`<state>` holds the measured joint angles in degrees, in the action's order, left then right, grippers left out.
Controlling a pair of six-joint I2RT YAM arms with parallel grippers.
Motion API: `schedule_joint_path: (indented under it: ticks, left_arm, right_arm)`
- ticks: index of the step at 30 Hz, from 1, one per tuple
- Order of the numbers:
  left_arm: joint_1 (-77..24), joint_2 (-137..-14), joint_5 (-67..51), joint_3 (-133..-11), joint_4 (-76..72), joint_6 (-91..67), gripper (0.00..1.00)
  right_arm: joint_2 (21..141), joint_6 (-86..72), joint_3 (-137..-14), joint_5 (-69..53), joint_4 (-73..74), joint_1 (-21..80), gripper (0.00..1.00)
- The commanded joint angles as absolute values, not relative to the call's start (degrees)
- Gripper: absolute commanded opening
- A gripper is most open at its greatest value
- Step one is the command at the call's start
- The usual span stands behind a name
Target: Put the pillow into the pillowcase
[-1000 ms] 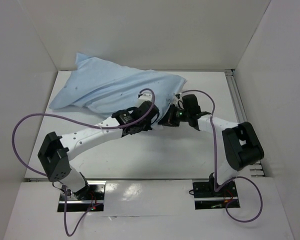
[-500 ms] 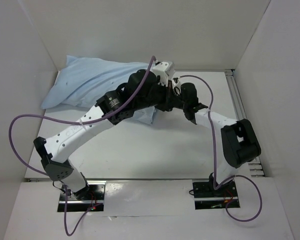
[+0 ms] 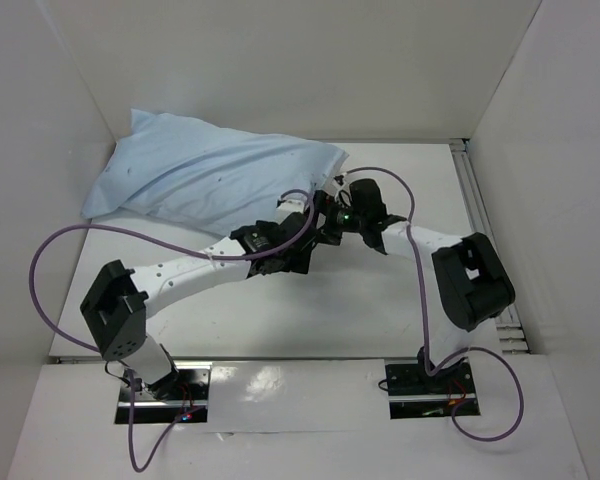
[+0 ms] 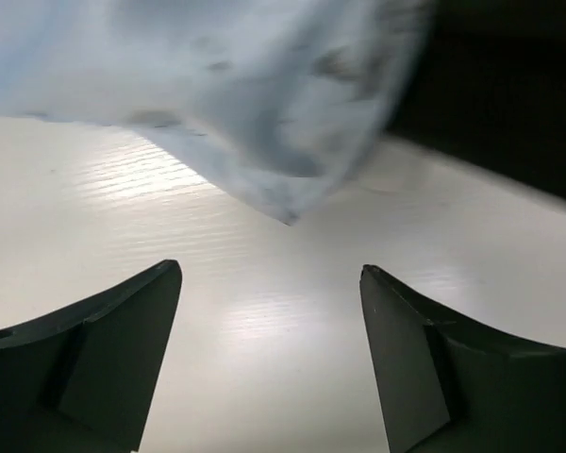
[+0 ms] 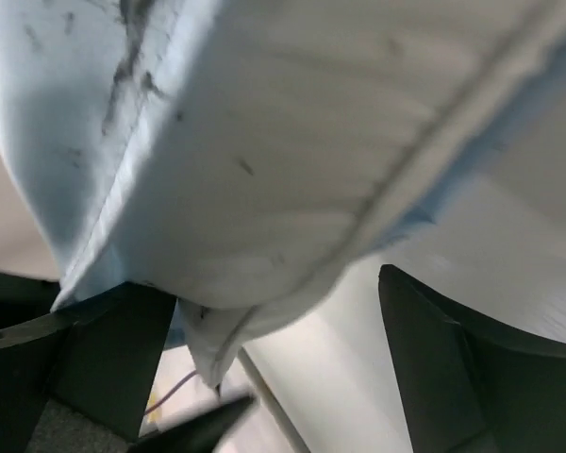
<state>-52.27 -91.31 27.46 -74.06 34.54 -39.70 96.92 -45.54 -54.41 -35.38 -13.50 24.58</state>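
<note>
The robot needs to lift the pillowcase by its opening and shake the pillow, which is already inside, further down, so the left gripper should next take hold of the pillowcase by its corner at the open end [image 4: 286, 206].
The light-blue pillowcase [image 3: 200, 170] lies plump across the back left of the table, with the white pillow [image 3: 333, 158] showing only at its right end. In the right wrist view the cloth's whitish underside, with its seamed hem, hangs in a fold over my right gripper [image 5: 274, 283], whose jaws stand open around it without pinching. My left gripper [image 4: 269, 269] is open over bare table, just short of a pillowcase corner [image 4: 264, 132]. From above, the left gripper [image 3: 302, 236] and right gripper [image 3: 326, 218] sit close together at the pillow's right end.
White walls [image 3: 70, 100] box in the table [image 3: 360, 300] at the back and on both sides. A rail [image 3: 477, 200] runs along the right edge. Purple cables [image 3: 40, 270] loop off both arms.
Both grippers have opened and let the fabric go. The left arm, raised over the pillow's right end half a second ago, has dropped back toward me. The pillow's right end is still raised at the right gripper.
</note>
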Motion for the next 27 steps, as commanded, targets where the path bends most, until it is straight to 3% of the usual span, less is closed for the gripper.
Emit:
schedule_joint_path:
  ticks: [1,10,14,15,17,18,19,22,26,27]
  left_arm:
    - [-51.9,-87.2,37.1,-70.1,31.9,-47.1,0.90]
    - [-51.3,-96.5,38.3,-72.7,34.1,-55.5,0.92]
    - [-49.4,-100.3,38.9,-75.7,33.3,-54.9,0.82]
    - [-48.4,-101.8,38.9,-76.3,33.3,-54.9,0.76]
    - [-47.4,-102.4,38.9,-77.5,36.2,-56.1,0.50]
    - [-46.8,-102.4,38.9,-77.5,37.3,-56.6,0.34]
    - [-46.8,-100.9,38.9,-77.5,39.2,-57.7,0.00]
    - [-45.6,-95.1,37.2,-73.4,40.0,-59.2,0.00]
    - [-43.5,-78.8,34.1,-64.1,42.4,-61.9,0.00]
    - [-42.9,-76.4,32.9,-63.1,42.5,-62.0,0.00]
  right_arm:
    - [89.8,-38.0,-53.8,-28.1,-2.0,22.0,0.95]
    - [69.0,-33.3,-48.9,-13.5,20.6,12.9,0.96]
    - [63.6,-33.3,-47.7,-11.9,22.5,11.4,0.97]
    - [63.1,-33.3,-47.1,-11.9,23.0,10.6,0.97]
    - [62.6,-33.3,-47.1,-12.5,23.0,9.7,0.97]
    - [62.6,-32.7,-47.1,-13.2,23.0,9.0,0.97]
    - [62.6,-32.7,-47.1,-13.8,22.4,9.0,0.97]
    - [64.6,-31.3,-47.6,-15.6,20.3,9.0,0.97]
    - [69.1,-28.0,-49.8,-12.1,19.2,10.4,0.79]
    - [71.2,-26.6,-49.8,-10.0,18.7,12.4,0.79]
